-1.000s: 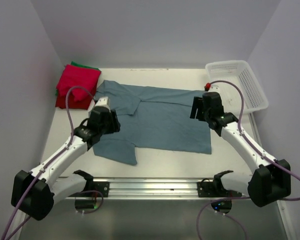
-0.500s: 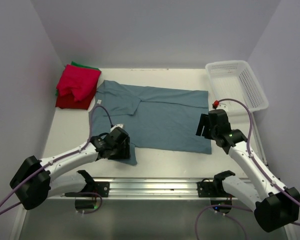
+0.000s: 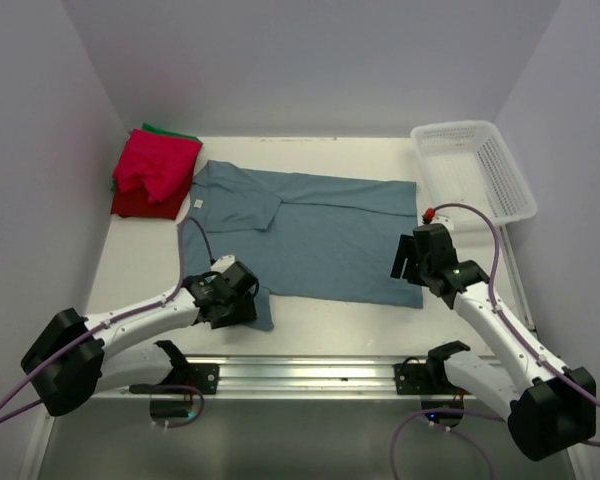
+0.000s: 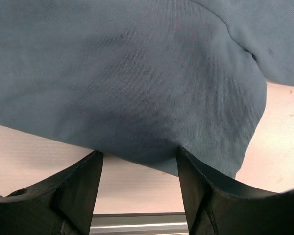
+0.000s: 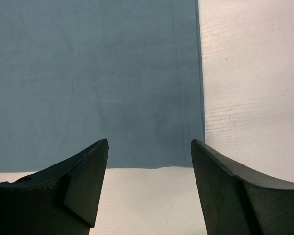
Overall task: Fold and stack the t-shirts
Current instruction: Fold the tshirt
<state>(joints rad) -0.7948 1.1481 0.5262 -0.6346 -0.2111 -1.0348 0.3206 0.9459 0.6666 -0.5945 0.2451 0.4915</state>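
Note:
The sleeve's hem crosses between the open fingers of my left gripper, so I should close it on the sleeve. It would hold the sleeve if I closed now.
A dusty blue-grey t-shirt point(image 3: 320, 235) lies spread flat on the table. My left gripper point(image 3: 240, 296) is low at its near-left sleeve. In the left wrist view the gripper point(image 4: 137, 154) is open, and the sleeve's point(image 4: 137, 83) hem lies just at its fingertips. My right gripper point(image 3: 408, 262) hovers at the shirt's near-right corner. In the right wrist view it point(image 5: 149, 147) is open and empty above that corner point(image 5: 186, 147). Folded red shirts point(image 3: 152, 170) lie at the back left, with a green one point(image 3: 170, 130) showing behind them.
A white mesh basket point(image 3: 455, 127) stands at the back right. A metal rail point(image 3: 300, 372) runs along the table's near edge between the arm bases. White walls close in the table on the left, back and right.
My left arm has swung from the shirt's collar side to the near-left sleeve and come down low. My right arm has drawn back to the near-right corner. The shirt has not moved.

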